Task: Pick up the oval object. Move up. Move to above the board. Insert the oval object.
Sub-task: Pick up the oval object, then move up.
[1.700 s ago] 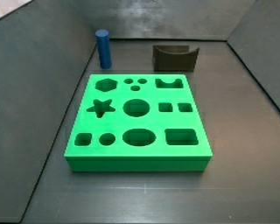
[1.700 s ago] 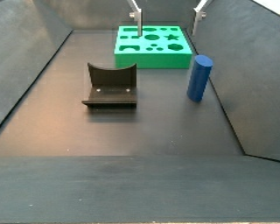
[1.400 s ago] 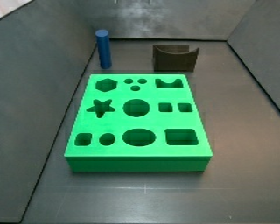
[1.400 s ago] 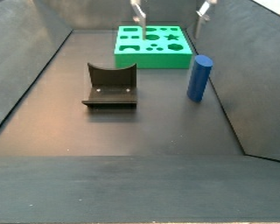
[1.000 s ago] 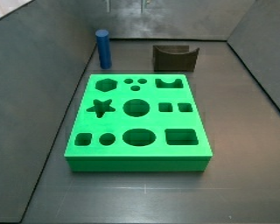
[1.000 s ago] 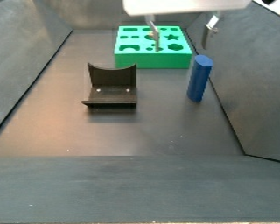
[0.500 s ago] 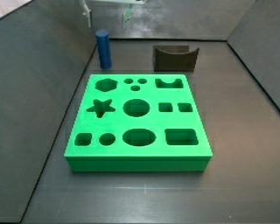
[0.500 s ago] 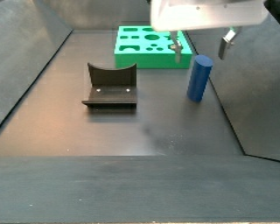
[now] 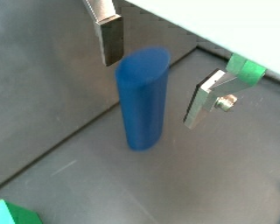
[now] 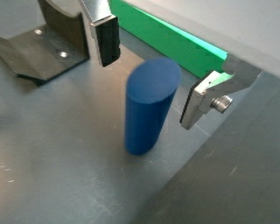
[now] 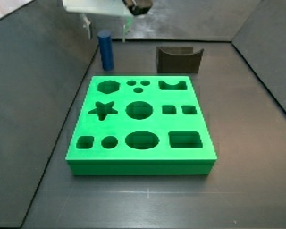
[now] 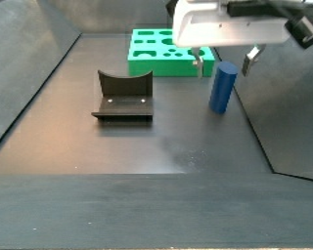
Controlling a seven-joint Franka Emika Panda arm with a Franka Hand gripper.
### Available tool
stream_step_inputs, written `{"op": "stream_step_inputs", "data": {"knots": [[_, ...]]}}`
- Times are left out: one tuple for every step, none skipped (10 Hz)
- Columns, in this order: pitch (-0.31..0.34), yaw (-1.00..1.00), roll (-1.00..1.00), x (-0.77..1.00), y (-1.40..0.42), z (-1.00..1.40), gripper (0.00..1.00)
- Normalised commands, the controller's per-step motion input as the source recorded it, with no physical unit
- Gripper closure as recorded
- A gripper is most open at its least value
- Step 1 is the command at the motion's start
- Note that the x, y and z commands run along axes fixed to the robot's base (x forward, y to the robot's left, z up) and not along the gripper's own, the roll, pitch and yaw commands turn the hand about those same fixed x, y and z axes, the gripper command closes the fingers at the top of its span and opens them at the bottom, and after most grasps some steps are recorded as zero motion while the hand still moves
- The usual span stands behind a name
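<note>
I need to grab the oval object by its upper end [image 11: 105,38] next, so that my gripper can insert it into the board [image 11: 139,166].
The oval object is a plain blue peg [image 11: 106,52] standing upright on the dark floor beyond the green board [image 11: 139,166]. It also shows in a side view [image 12: 222,90] and in both wrist views [image 9: 143,101] [image 10: 149,109]. My gripper [image 12: 225,64] is open just over the peg. Its silver fingers [image 9: 108,39] stand on either side of the peg's top, apart from it. In a wrist view [image 10: 149,94] the gripper sits centred over the peg, with the board's edge [image 10: 166,39] just behind. Nothing is held.
The dark fixture [image 11: 179,59] stands beyond the board, to the right of the peg; it also shows in a side view [image 12: 122,96] and in a wrist view [image 10: 43,48]. Grey sloping walls enclose the floor, and one wall is close beside the peg.
The gripper has moved from over the board across to the blue peg and come down, so its open fingers now flank the peg's top. Peg, board and fixture have not moved.
</note>
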Motion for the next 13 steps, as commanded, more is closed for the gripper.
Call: {"op": "stream_step_inputs", "data": {"knots": [[0.0, 0.0, 0.0, 0.0, 0.0, 0.0, 0.0], [0.0, 0.0, 0.0, 0.0, 0.0, 0.0, 1.0], [0.0, 0.0, 0.0, 0.0, 0.0, 0.0, 1.0], [0.0, 0.0, 0.0, 0.0, 0.0, 0.0, 1.0], [0.0, 0.0, 0.0, 0.0, 0.0, 0.0, 1.0], [0.0, 0.0, 0.0, 0.0, 0.0, 0.0, 1.0], [0.0, 0.0, 0.0, 0.0, 0.0, 0.0, 1.0], [0.0, 0.0, 0.0, 0.0, 0.0, 0.0, 1.0], [0.0, 0.0, 0.0, 0.0, 0.0, 0.0, 1.0], [0.0, 0.0, 0.0, 0.0, 0.0, 0.0, 1.0], [0.0, 0.0, 0.0, 0.0, 0.0, 0.0, 1.0], [0.0, 0.0, 0.0, 0.0, 0.0, 0.0, 1.0], [0.0, 0.0, 0.0, 0.0, 0.0, 0.83, 1.0]]}}
